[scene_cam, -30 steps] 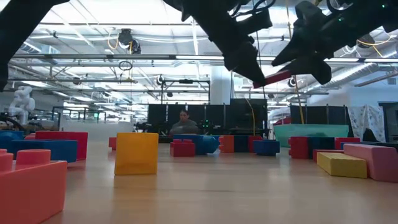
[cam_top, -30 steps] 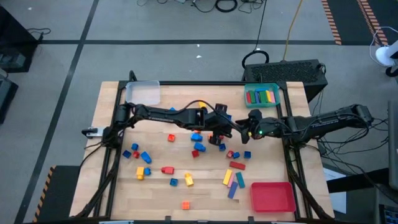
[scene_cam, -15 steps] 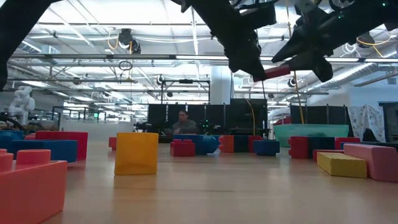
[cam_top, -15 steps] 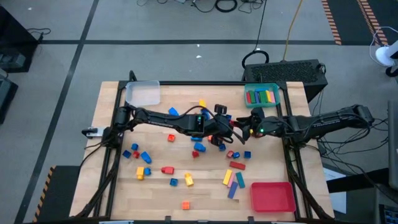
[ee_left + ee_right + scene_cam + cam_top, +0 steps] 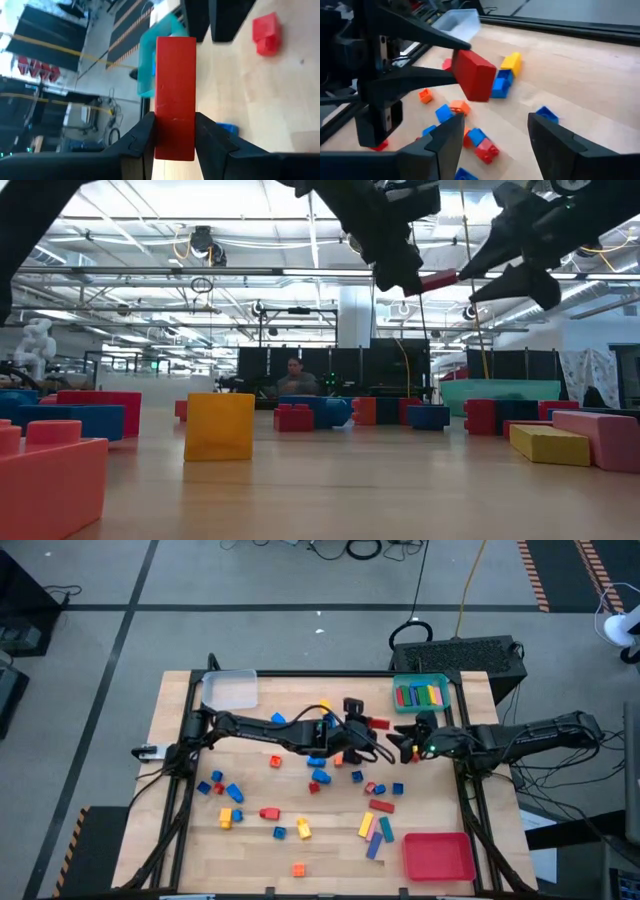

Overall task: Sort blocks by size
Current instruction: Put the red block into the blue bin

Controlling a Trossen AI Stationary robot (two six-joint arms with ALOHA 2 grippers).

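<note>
I will next grab the long red bar by its loose end (image 5: 386, 724) with my right gripper. Then it can go into the teal tray (image 5: 421, 693) with the other long bars.
My left gripper (image 5: 362, 728) is over the table's middle, shut on a long red bar (image 5: 379, 724), one of the blocks. The bar sticks out past the fingers toward my right gripper (image 5: 402, 743). That gripper stands open a short way off the bar's free end (image 5: 475, 75) and touches nothing. In the low view the bar (image 5: 440, 280) hangs high above the table between the two grippers. Loose blocks (image 5: 320, 776) of many colours lie scattered on the wood. My left gripper pinches the red bar's two long sides (image 5: 175, 142) between its two fingers (image 5: 145, 135), at the bar's near end. The fingers come from the table's left, slanting a little downward, and lie along the bar. The bar is lifted clear and juts out beyond the fingertips.
A teal tray (image 5: 420, 693) with several long bars stands at the far right, a clear tray (image 5: 230, 690) at the far left, a red tray (image 5: 438, 856) at the near right. Yellow, pink and teal bars (image 5: 375, 830) lie near the red tray.
My right gripper has opened, let go of the red bar's end and drawn back toward the table's right edge. My left gripper keeps the bar, which still points right, toward my right gripper.
</note>
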